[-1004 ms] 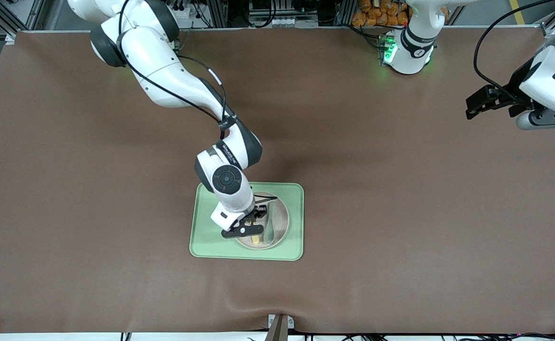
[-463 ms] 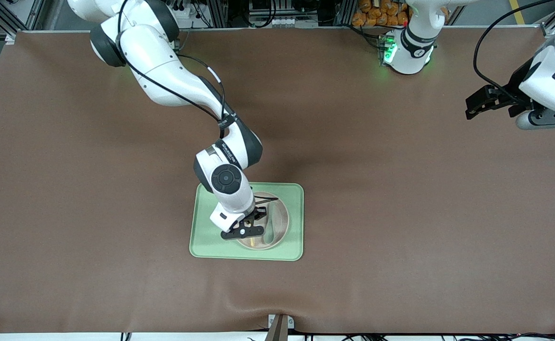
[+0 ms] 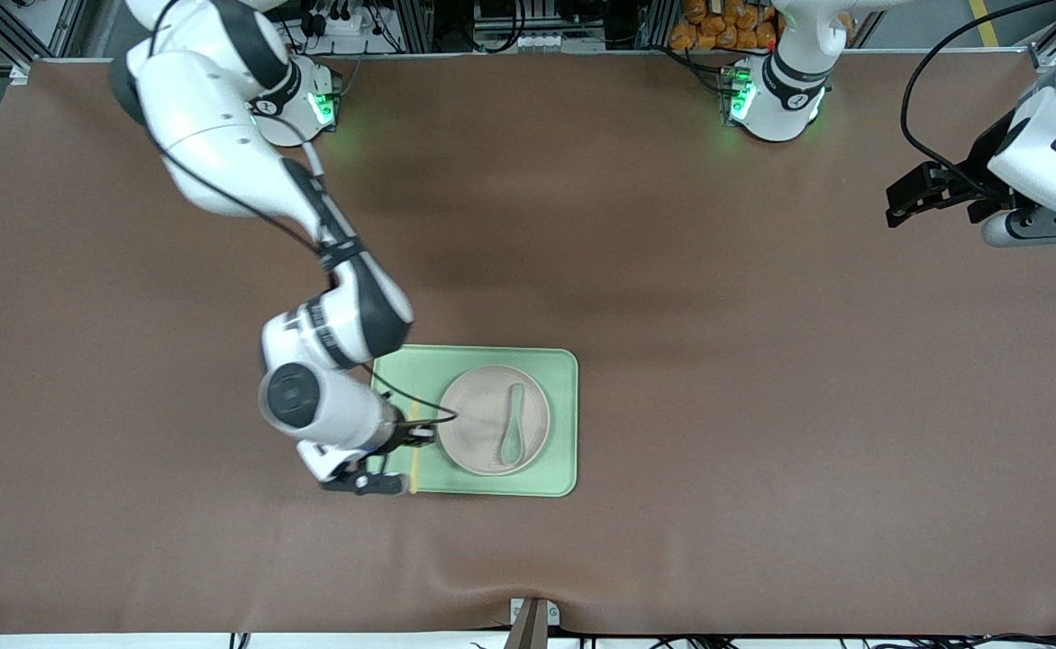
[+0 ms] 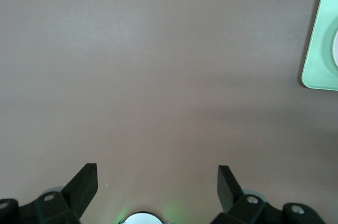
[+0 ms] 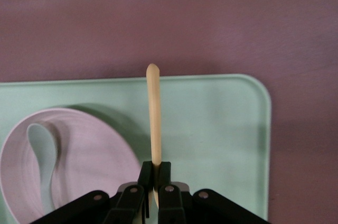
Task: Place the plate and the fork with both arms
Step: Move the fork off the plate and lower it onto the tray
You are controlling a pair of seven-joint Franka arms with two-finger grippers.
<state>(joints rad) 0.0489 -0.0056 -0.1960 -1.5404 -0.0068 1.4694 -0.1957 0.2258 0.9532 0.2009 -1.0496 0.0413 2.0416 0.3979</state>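
The fork's handle end juts over the tray's front edge. My right gripper should keep holding the fork and lower it about 7 cm first, until the fork is down inside that edge, and only then let go.
The pale beige-pink plate lies on a light-green tray, with a grey-green spoon in it. My right gripper is shut on the slim pale-yellow fork and holds it over the strip of tray beside the plate, toward the right arm's end. In the right wrist view the fork sticks out from the shut right gripper, with the plate and spoon beside it. My left gripper waits open, high over the left arm's end of the table; in the left wrist view it is empty.
The tray shows in the right wrist view, and its corner shows in the left wrist view. Brown table mat surrounds the tray. The arms' green-lit bases stand along the table edge farthest from the front camera.
My right gripper has moved from over the plate toward the right arm's end of the tray, carrying the fork off the plate. The spoon stays in the plate. The left arm has not moved.
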